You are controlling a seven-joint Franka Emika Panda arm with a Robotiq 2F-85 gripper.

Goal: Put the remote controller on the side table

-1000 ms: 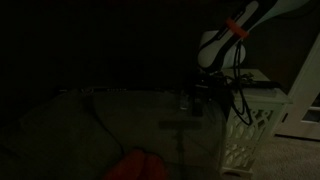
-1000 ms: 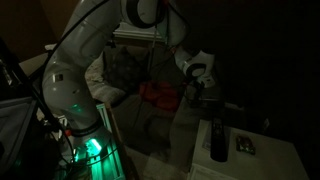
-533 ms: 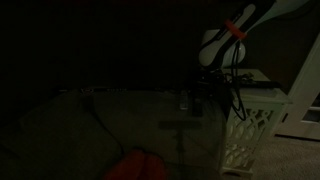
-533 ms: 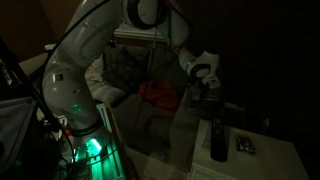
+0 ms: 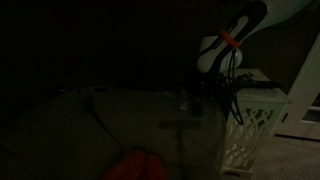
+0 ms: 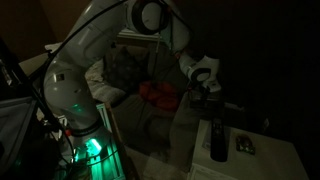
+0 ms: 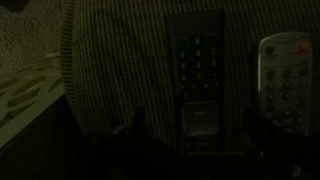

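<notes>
The gripper should move lower before it closes on the black remote [image 5: 197, 107] [image 7: 202, 115], as its fingers are above the remote that lies between them.
The scene is very dark. The remote controller [image 7: 197, 70] is slim and black and lies lengthwise on striped fabric in the wrist view. It also shows in an exterior view [image 6: 217, 140]. My gripper [image 7: 200, 122] is open and hovers over the remote's near end, with one dark finger on each side of it and not touching. The gripper shows in both exterior views [image 5: 212, 92] [image 6: 205, 97]. The white side table [image 5: 255, 120] with lattice sides stands just beside the gripper.
A lighter grey remote [image 7: 286, 75] lies right beside the black one, also seen in an exterior view [image 6: 245, 146]. A red object [image 6: 158, 95] lies on the sofa [image 5: 110, 120]. Cables hang from the arm. The robot base [image 6: 85, 140] glows green.
The arm has tilted a little and the gripper has shifted slightly toward the remotes. The remotes have not moved.
</notes>
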